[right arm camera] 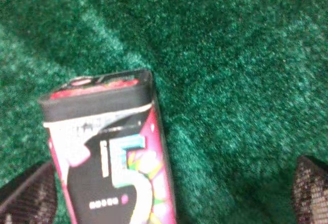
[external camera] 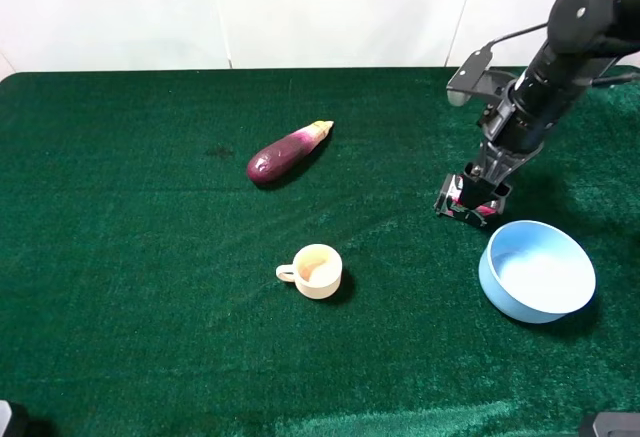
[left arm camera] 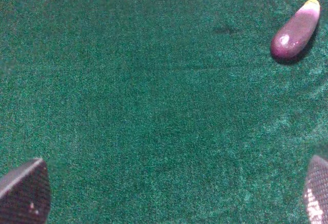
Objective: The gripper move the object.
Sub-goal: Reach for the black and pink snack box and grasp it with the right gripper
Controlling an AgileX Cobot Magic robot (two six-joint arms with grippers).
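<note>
My right gripper needs to go lower before it closes on the box, because its fingers stop short of the box's black lid (right arm camera: 100, 98), with its printed side (right arm camera: 115, 175) exposed.
The object, a small black box (external camera: 460, 207) with pink and white markings, lies on the green cloth at the right. In the right wrist view the box (right arm camera: 110, 157) shows a large "5" and sits close to one finger (right arm camera: 28, 196), with a wide gap to the other finger (right arm camera: 310, 190). My right gripper (external camera: 483, 189) is open and low over the box, its fingers on either side; in the right wrist view the gripper (right arm camera: 169, 196) holds nothing. My left gripper (left arm camera: 169, 198) is open and empty above bare cloth.
A light blue bowl (external camera: 492, 269) stands just in front of the box, to its right. A cream cup (external camera: 316, 270) sits mid-table. A purple eggplant (external camera: 287, 152) lies behind it and also shows in the left wrist view (left arm camera: 296, 31).
</note>
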